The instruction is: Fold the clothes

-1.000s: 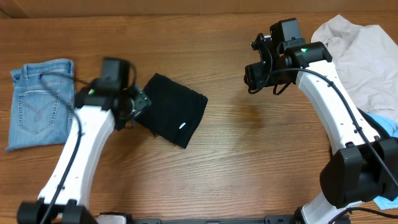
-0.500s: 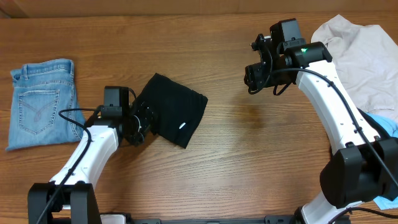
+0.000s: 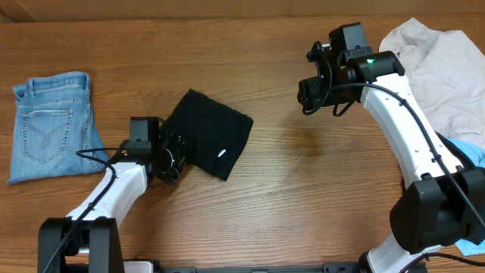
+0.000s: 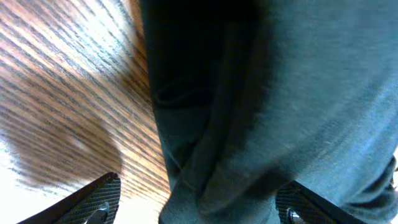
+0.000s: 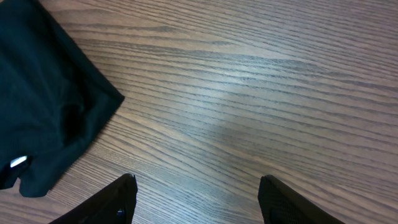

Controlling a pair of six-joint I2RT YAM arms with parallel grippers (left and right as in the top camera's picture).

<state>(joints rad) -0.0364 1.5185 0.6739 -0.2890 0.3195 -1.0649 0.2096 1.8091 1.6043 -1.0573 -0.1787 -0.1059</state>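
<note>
My left gripper grabs the folded black garment by the bunched edge facing the blue jeans next, to stack it on them still folded.
A folded black garment lies on the wood table left of centre. My left gripper sits low at its lower-left edge. In the left wrist view its jaws are open, with the dark cloth bunched between them. Folded blue jeans lie at the far left. My right gripper hovers open and empty over bare wood. In the right wrist view the black garment's corner shows at the left.
A crumpled beige garment lies at the back right. A light blue cloth shows at the right edge. Bare table lies between the black garment and the right arm.
My left arm has drawn back toward the front and its gripper has dropped to the black garment's lower-left edge. The right arm has not moved.
</note>
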